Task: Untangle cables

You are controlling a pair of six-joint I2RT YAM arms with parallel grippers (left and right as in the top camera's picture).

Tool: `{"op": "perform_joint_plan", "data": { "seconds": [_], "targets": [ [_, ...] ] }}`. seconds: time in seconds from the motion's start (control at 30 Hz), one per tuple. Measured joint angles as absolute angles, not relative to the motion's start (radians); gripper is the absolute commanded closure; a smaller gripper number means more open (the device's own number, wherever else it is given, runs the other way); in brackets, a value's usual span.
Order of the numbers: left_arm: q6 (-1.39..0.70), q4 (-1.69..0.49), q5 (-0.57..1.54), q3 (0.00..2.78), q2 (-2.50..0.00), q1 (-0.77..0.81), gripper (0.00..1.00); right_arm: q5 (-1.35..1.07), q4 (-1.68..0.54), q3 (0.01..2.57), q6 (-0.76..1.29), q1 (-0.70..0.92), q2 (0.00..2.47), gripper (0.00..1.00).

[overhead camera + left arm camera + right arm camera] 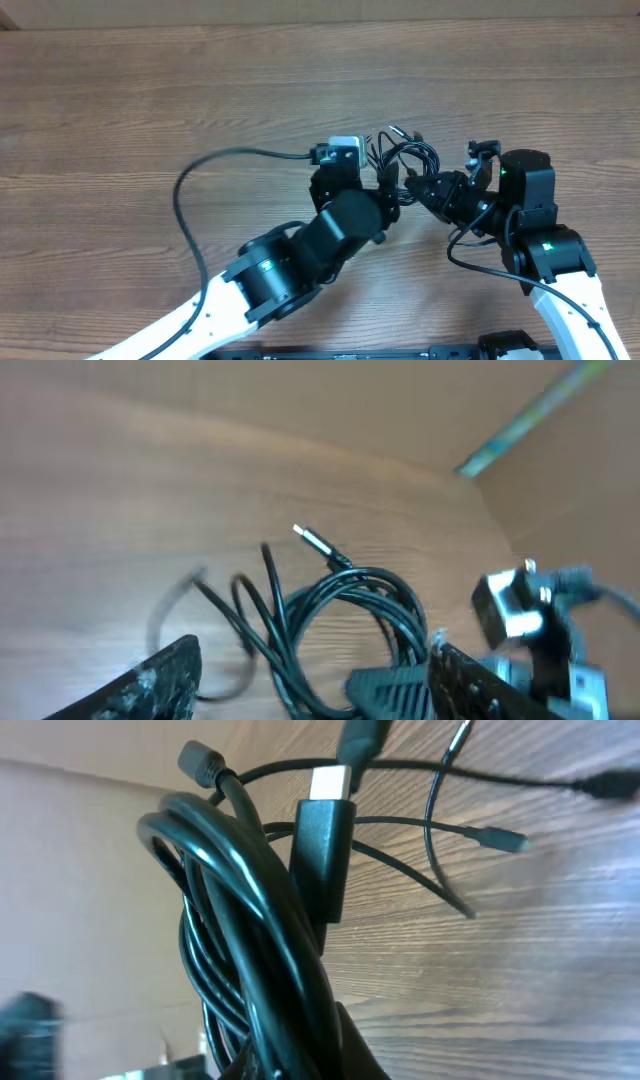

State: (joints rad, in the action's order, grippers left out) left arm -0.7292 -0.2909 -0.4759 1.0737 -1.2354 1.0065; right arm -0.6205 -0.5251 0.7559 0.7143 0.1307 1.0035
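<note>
My left gripper grabs the cables by the bundled loops opposite my right gripper next. That leaves the plug ends free to untangle.
The cables are a coiled tangle of thin black cords held up above the wooden table between the two arms. My left gripper stands open just in front of the tangle. In the left wrist view its fingers spread wide with the coil between and beyond them, and a silver-tipped plug points away. My right gripper is shut on the cables from the right. In the right wrist view the bundle fills the left and centre of the frame, with a flat silver-ended plug standing just right of it.
A thicker black arm cable loops over the table to the left of the left arm. Thin loose cord ends hang over the wood. The table's far edge runs along the top. The right arm's wrist camera sits close beside my left fingers.
</note>
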Motion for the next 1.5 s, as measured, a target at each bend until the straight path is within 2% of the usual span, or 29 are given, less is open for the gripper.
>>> {"op": "perform_joint_plan", "data": {
  "seconds": [0.07, 0.13, 0.17, 0.27, 0.4, 0.57, 0.6, 0.63, 0.67, 0.8, 0.83, 0.87, 0.9, 0.93, 1.0, 1.1, 1.13, 1.2, 1.23, 1.27, 1.3, 1.5],
  "targets": [
    [-0.57, -0.343, -0.477, 1.078, -1.215, 1.007, 0.35, -0.624, -0.526, 0.756, 0.661, 0.131, 1.003, 0.96],
    [-0.484, -0.429, -0.479, 1.081, -1.214, 1.007, 0.43, -0.642, -0.528, 0.756, 0.602, 0.131, 1.003, 0.96],
    [-0.456, -0.472, -0.477, 1.081, -1.214, 1.007, 0.44, -0.659, -0.528, 0.756, 0.569, 0.131, 1.003, 0.96],
    [-0.415, -0.538, -0.445, 1.081, -1.214, 1.007, 0.37, -0.742, -0.529, 0.756, 0.446, 0.131, 1.003, 0.96],
    [-0.403, -0.534, -0.419, 1.081, -1.214, 1.007, 0.36, -0.85, -0.528, 0.756, 0.328, 0.131, 1.003, 0.96],
    [-0.385, -0.511, -0.404, 1.081, -1.214, 0.979, 0.32, -0.903, -0.52, 0.756, 0.286, 0.131, 1.003, 0.96],
    [-0.384, -0.5, -0.402, 1.081, -1.214, 0.97, 0.35, -0.912, -0.513, 0.756, 0.283, 0.131, 1.003, 0.96],
    [-0.384, -0.482, -0.4, 1.081, -1.214, 0.956, 0.45, -0.931, -0.5, 0.756, 0.279, 0.131, 1.003, 0.96],
    [-0.381, -0.468, -0.4, 1.081, -1.217, 0.942, 0.48, -0.946, -0.489, 0.756, 0.276, 0.131, 1.003, 0.96],
    [-0.373, -0.421, -0.372, 1.081, -1.257, 0.92, 0.44, -0.997, -0.477, 0.756, 0.271, 0.131, 1.003, 0.96],
    [-0.372, -0.405, -0.362, 1.081, -1.271, 0.915, 0.56, -0.999, -0.477, 0.756, 0.27, 0.131, 1.003, 0.96],
    [-0.37, -0.392, -0.353, 1.081, -1.281, 0.913, 0.88, -1.001, -0.473, 0.756, 0.268, 0.131, 1.003, 0.96],
    [-0.37, -0.386, -0.349, 1.081, -1.291, 0.913, 0.96, -1.005, -0.473, 0.756, 0.268, 0.131, 1.003, 0.95],
    [-0.368, -0.38, -0.34, 1.081, -1.301, 0.913, 0.96, -1.006, -0.472, 0.756, 0.268, 0.131, 1.003, 0.94],
    [-0.364, -0.377, -0.319, 1.081, -1.32, 0.915, 0.96, -1.01, -0.472, 0.756, 0.263, 0.133, 1.004, 0.86],
    [-0.366, -0.383, -0.294, 1.081, -1.335, 0.914, 0.96, -1.015, -0.47, 0.756, 0.262, 0.132, 1.005, 0.85],
    [-0.366, -0.385, -0.287, 1.081, -1.336, 0.913, 0.96, -1.013, -0.47, 0.756, 0.262, 0.132, 1.005, 0.82],
    [-0.366, -0.39, -0.279, 1.081, -1.337, 0.914, 0.96, -0.997, -0.471, 0.756, 0.261, 0.132, 1.005, 0.66],
    [-0.366, -0.393, -0.276, 1.081, -1.337, 0.914, 0.96, -0.979, -0.481, 0.756, 0.267, 0.132, 1.005, 0.41],
    [-0.366, -0.397, -0.272, 1.081, -1.337, 0.914, 0.96, -0.964, -0.485, 0.756, 0.262, 0.132, 1.005, 0.12],
    [-0.366, -0.397, -0.273, 1.081, -1.336, 0.914, 0.96, -0.952, -0.495, 0.756, 0.265, 0.132, 1.005, 0.0],
    [-0.553, -0.534, -0.449, 1.081, -1.336, 0.914, 0.96, -0.849, -0.53, 0.756, 0.263, 0.132, 1.005, 0.0]
  ]
}}
